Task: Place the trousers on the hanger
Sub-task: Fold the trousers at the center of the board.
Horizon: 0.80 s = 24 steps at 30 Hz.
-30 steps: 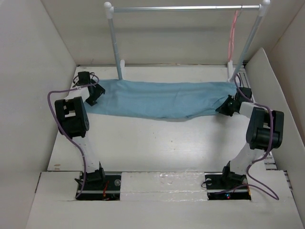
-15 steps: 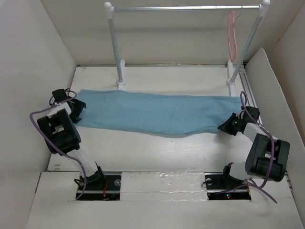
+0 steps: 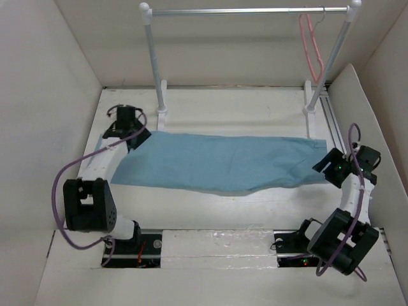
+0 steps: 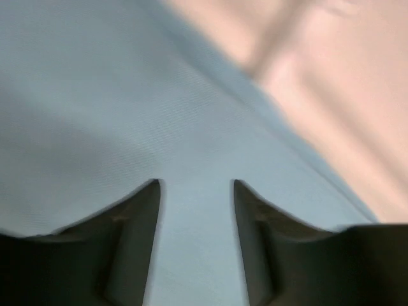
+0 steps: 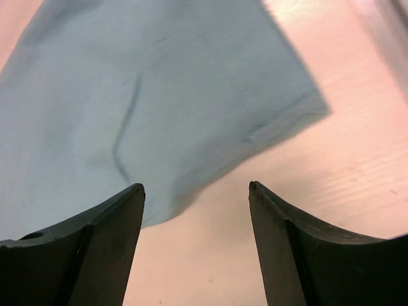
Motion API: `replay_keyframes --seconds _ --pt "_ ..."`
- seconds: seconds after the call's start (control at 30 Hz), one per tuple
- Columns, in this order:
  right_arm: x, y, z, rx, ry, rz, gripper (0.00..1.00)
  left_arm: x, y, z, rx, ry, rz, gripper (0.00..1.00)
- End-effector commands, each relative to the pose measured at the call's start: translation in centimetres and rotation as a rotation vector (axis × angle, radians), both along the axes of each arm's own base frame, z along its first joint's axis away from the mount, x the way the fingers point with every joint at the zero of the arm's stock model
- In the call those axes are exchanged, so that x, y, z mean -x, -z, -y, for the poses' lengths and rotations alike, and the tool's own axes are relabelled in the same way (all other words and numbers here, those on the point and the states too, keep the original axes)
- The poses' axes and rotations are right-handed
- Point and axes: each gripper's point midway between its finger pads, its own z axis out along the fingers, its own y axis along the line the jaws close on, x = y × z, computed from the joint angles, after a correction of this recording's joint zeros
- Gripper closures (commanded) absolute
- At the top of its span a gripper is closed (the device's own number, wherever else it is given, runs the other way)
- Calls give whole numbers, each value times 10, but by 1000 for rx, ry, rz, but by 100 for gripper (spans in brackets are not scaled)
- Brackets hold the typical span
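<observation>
I need to fold the end of the trousers over for the hanger, so next my right gripper needs to grab their end edge at its near corner.
The light-blue trousers lie spread flat across the table, running left to right. My left gripper sits over their far left corner. In the left wrist view its jaws stand a moderate gap apart, low over the cloth, with no fold pinched between them. My right gripper is just off the trousers' right end, open wide. In the right wrist view it has bare table between the fingers and the cloth's edge ahead to the left. The pink hanger hangs at the right end of the rail.
A silver-white garment rail spans the back on two upright posts. White walls close in on the table on the left, back and right. A slanted white panel stands near my right arm.
The trousers came toward the front and now lie flat. My right gripper let go of their right end and drew back rightward. My left gripper moved to the far left corner, its jaws narrower.
</observation>
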Motion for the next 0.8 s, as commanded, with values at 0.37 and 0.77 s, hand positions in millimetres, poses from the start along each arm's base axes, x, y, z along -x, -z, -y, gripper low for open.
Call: replay_keyframes --seconds 0.37,0.77 --pt "9 50 80 -185 329 9 22 39 -22 221 114 672 165 100" --pt "-19 69 70 -223 362 38 54 53 37 236 -9 717 44 100"
